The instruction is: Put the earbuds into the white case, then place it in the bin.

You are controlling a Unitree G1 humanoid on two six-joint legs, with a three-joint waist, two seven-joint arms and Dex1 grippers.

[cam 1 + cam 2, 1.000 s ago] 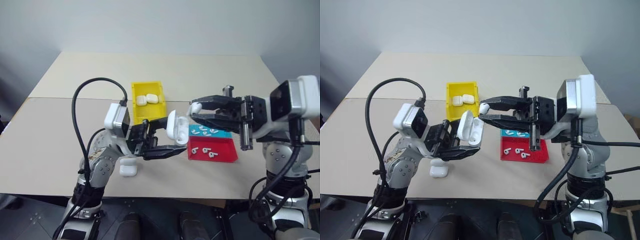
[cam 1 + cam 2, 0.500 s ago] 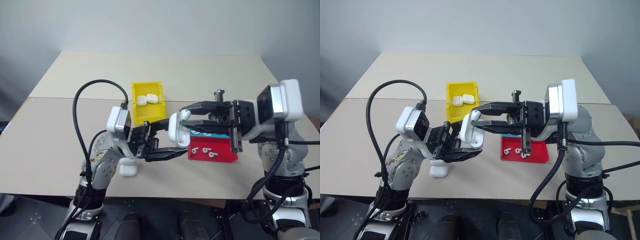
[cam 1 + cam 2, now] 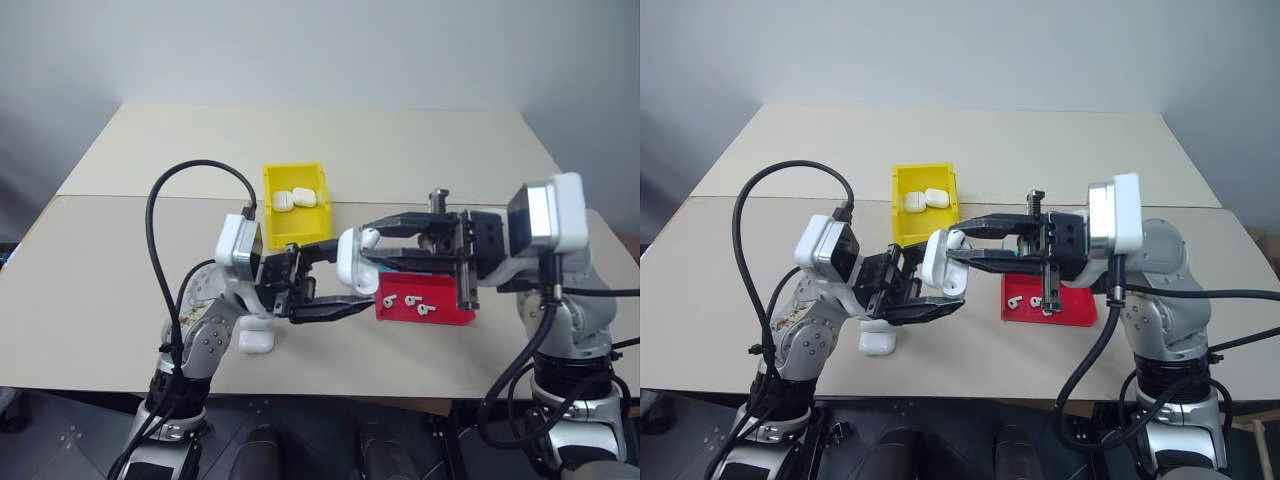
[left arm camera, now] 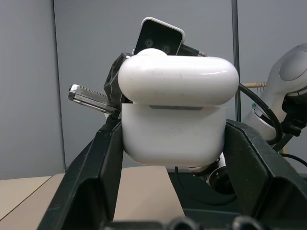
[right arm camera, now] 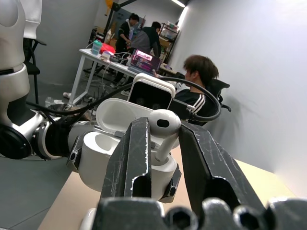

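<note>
The earbud's stem reaches into the case's open body in the right wrist view, so my right gripper opens next. The earbud would remain in the case's body.
The white case hangs above the table's front middle with its lid swung open, and my left gripper is shut on its body. My right gripper comes in from the right, shut on one earbud. This earbud's head sits above the case's rim and its stem points down into the open case. More earbuds lie in the red and teal tray. Behind the case on the table stands the yellow bin.
Two white cases lie in the bin. Another closed case rests on the table under my left arm. A black cable loops above the left arm. People sit at desks in the background of the right wrist view.
My right gripper has moved left and slightly down with the earbud, from a gap away to the open case. The left gripper and case have stayed in place.
</note>
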